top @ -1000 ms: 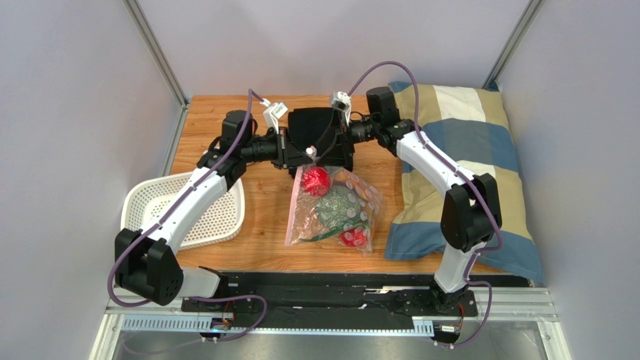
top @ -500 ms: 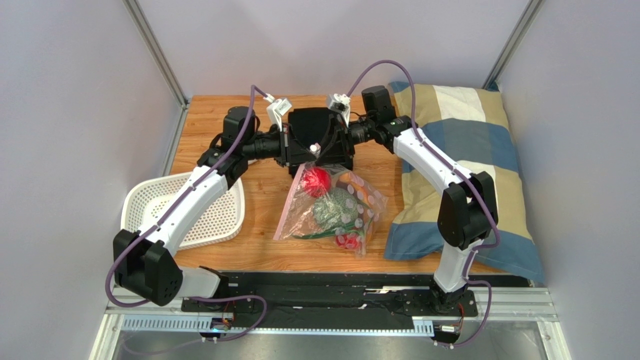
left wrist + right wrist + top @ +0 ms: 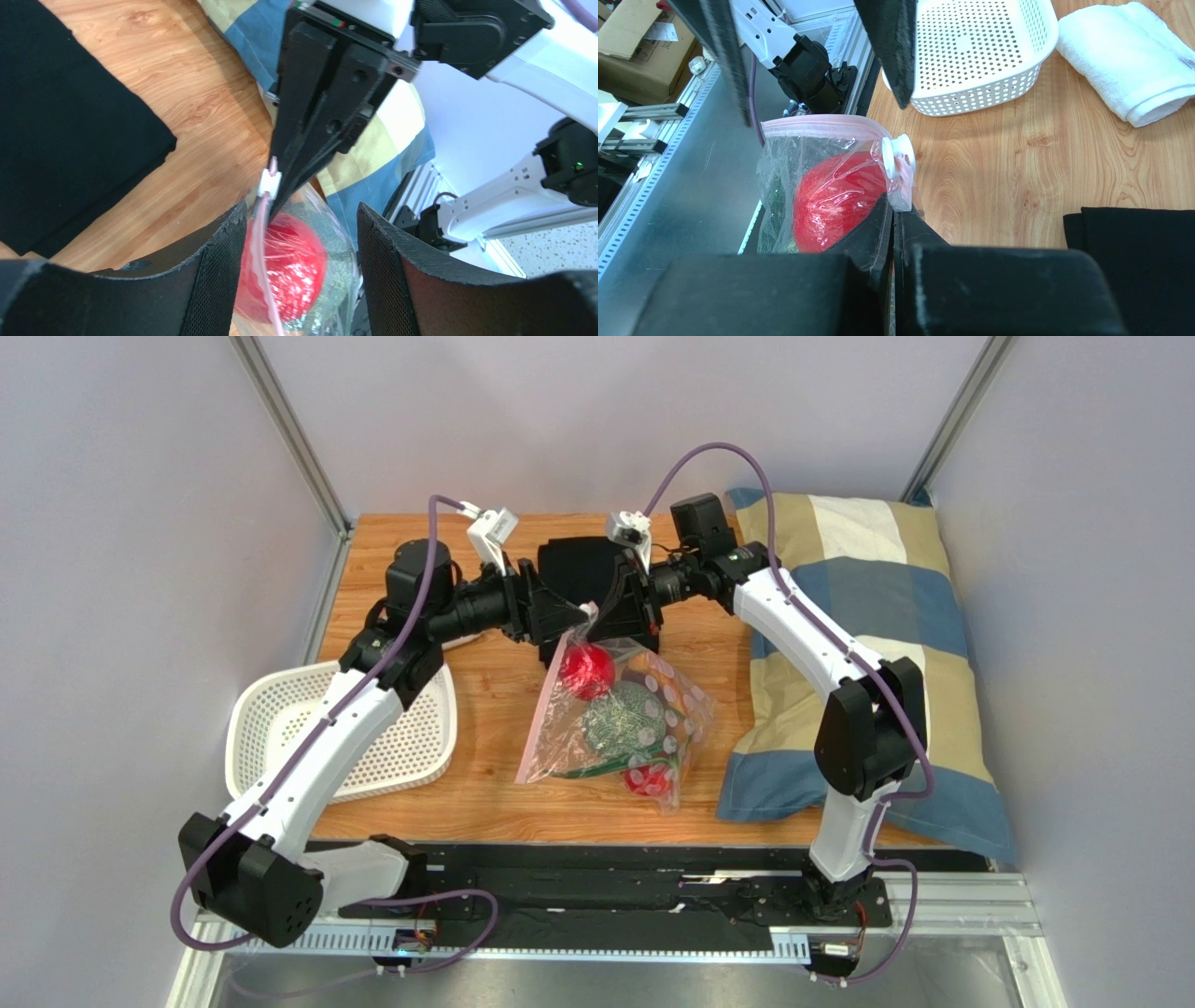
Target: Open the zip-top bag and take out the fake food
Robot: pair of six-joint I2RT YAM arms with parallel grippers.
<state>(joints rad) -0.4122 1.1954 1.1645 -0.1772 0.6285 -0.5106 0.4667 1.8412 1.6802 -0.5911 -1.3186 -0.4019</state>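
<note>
My left gripper grabs the white slider (image 3: 269,184) next, fingers on either side of the bag's pink zip strip (image 3: 263,241). Then it pulls the slider along to open the zip-top bag.
The zip-top bag (image 3: 613,725) hangs by its top corner from my right gripper (image 3: 588,622), its lower part hanging free above the wooden table. My right gripper (image 3: 893,213) is shut on the bag's plastic just under the white slider (image 3: 897,156). The fake food is inside: a red fruit (image 3: 586,668) near the top, a green bunch (image 3: 619,721) in the middle, a second red fruit (image 3: 647,781) at the bottom. My left gripper (image 3: 302,220) stands open, its fingers (image 3: 213,276) on either side of the bag's pink zip strip (image 3: 263,241) and the red fruit (image 3: 289,269).
A folded black cloth (image 3: 582,564) lies at the back behind both grippers. A white perforated basket (image 3: 382,742) stands at the left and a rolled white towel (image 3: 1134,59) lies beside it. A checked pillow (image 3: 859,637) fills the right side.
My left gripper has opened and drawn back left off the bag's top. My right gripper has shut on the bag's corner by the slider. The bag's lower part swung slightly left.
</note>
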